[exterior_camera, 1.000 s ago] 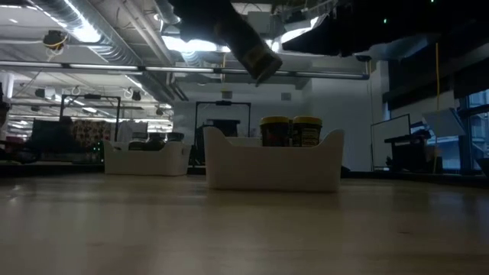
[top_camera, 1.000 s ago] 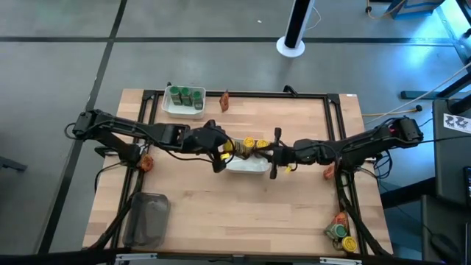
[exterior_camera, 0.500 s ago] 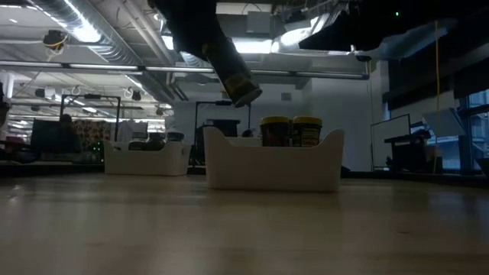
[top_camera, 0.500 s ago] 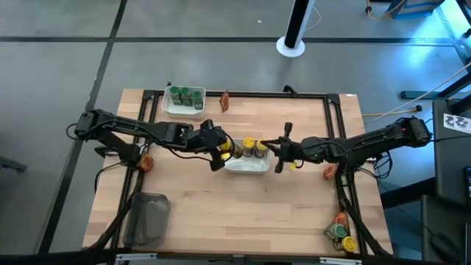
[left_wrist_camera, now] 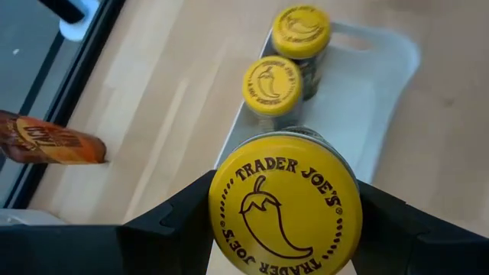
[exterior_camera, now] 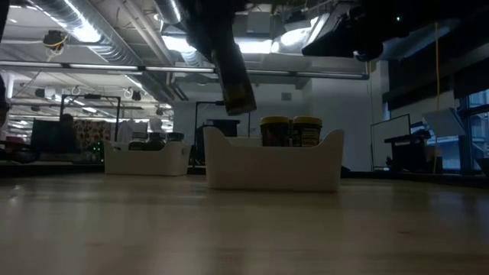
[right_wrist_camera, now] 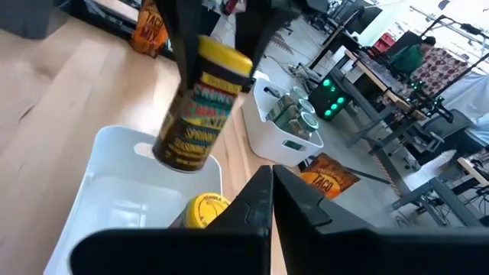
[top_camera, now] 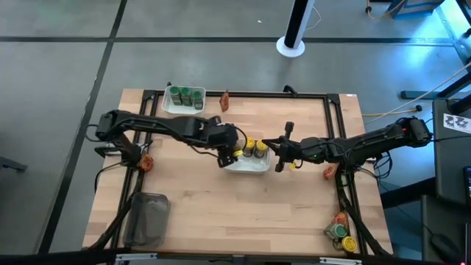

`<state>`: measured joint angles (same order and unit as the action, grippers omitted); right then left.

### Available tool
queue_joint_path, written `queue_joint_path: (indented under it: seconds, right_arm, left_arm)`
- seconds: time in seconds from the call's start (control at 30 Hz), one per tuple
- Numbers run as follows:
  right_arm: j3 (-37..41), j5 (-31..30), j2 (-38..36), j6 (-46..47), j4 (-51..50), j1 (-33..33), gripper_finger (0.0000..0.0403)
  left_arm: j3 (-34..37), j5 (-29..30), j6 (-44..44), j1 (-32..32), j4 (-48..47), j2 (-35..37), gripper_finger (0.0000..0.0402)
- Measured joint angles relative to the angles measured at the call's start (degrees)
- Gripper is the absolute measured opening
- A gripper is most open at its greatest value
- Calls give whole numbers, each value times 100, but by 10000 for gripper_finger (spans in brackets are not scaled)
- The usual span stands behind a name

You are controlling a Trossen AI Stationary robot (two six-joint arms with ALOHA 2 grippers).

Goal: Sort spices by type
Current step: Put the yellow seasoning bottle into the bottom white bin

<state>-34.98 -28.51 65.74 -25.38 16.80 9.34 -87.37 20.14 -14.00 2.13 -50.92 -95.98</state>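
My left gripper has the held yellow-lidded jar [left_wrist_camera: 286, 205] high above the white tray [left_wrist_camera: 348, 99] in the left wrist view. The jar would fall if my left gripper opened before lowering it onto the tray.
My left gripper [top_camera: 229, 152] is shut on a small spice jar with a yellow lid [left_wrist_camera: 283, 202], held in the air over the left end of a white tray [top_camera: 246, 165]; the low view shows the jar [exterior_camera: 238, 88] tilted above that tray [exterior_camera: 271, 164]. Two like jars with yellow lids [top_camera: 255, 147] stand on their bases in the tray. My right gripper [top_camera: 282, 149] hangs shut and empty just right of the tray. Several green-lidded jars [top_camera: 184, 96] stand in a second white tray [top_camera: 168, 107] at the far left. My left gripper pinches the jar's upper end [left_wrist_camera: 223, 183], at the lid, between its two fingers [left_wrist_camera: 172, 225], one on each side. The fingers slant down from the table's left. The jar [right_wrist_camera: 200, 103] hangs tilted, lid up and base down, clear of the tray.
Red-orange packets lie at the far edge [top_camera: 225, 99], by the left rail [top_camera: 146, 162] and by the right rail [top_camera: 329, 171]. A heap of jars and packets [top_camera: 340, 232] sits at the near right corner. A clear grey tub [top_camera: 147, 219] stands at the near left.
My left gripper has carried the jar toward the table's right, over the tray's left end, and has tipped to point more steeply down; the jar has come lower and turned nearer upright. My right gripper has drawn back a little toward the right edge, still shut.
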Motion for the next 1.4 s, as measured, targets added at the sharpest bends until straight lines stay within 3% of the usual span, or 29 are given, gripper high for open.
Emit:
queue_joint_path:
  seconds: [0.87, 1.4]
  right_arm:
    - [2, 1, 0, -1, -206, 2, 14]
    - [2, 2, 0, 1, -250, 0, 14]
  left_arm:
    - [-35, -352, 594, -535, 145, -1431, 221]
    - [-33, -328, 741, -553, 402, -1581, 230]
